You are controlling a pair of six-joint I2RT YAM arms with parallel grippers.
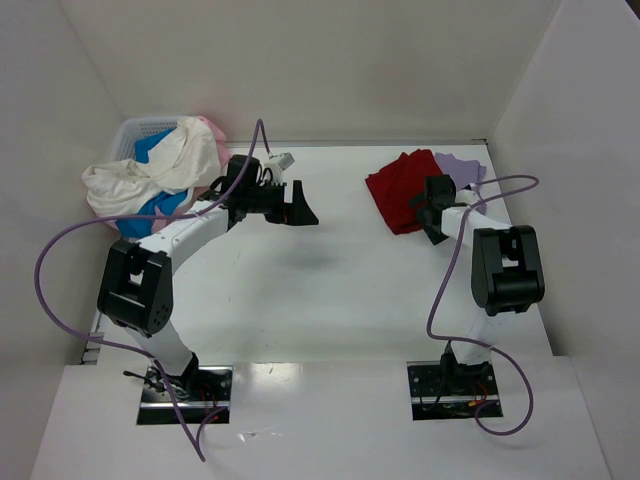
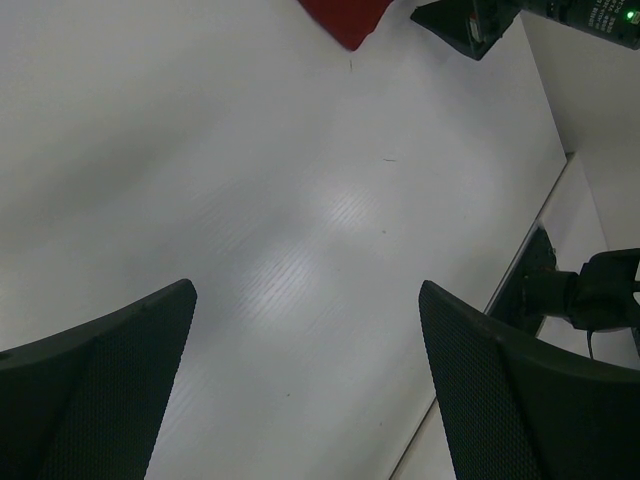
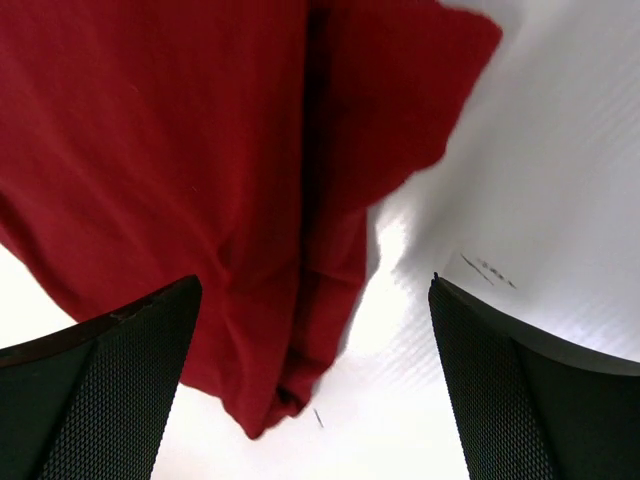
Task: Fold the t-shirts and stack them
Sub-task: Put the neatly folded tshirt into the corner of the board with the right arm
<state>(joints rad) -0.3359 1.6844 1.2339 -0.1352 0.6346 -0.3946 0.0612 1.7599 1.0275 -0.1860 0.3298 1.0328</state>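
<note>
My right gripper pinches the folded red t-shirt by its near edge next, layers together, then stacks it on the lavender t-shirt [image 1: 462, 166].
A folded dark red t-shirt [image 1: 398, 186] lies at the back right of the table, partly over a pale lavender t-shirt [image 1: 462, 166]. My right gripper [image 1: 432, 212] hovers open just above the red shirt's near edge; the wrist view shows red cloth [image 3: 230, 180] below and between the wide-apart fingers [image 3: 520, 400], nothing gripped. My left gripper [image 1: 300, 208] hangs open over bare table left of centre, empty [image 2: 305, 390]; a corner of the red shirt [image 2: 345, 18] shows far off. Cream-white [image 1: 135, 180], blue [image 1: 155, 205] and pink [image 1: 208, 130] t-shirts are heaped in the basket.
A white lattice basket [image 1: 140, 130] stands at the back left corner, with shirts spilling over its rim. White walls close in the table at the back and on both sides. Purple cables loop from each arm.
</note>
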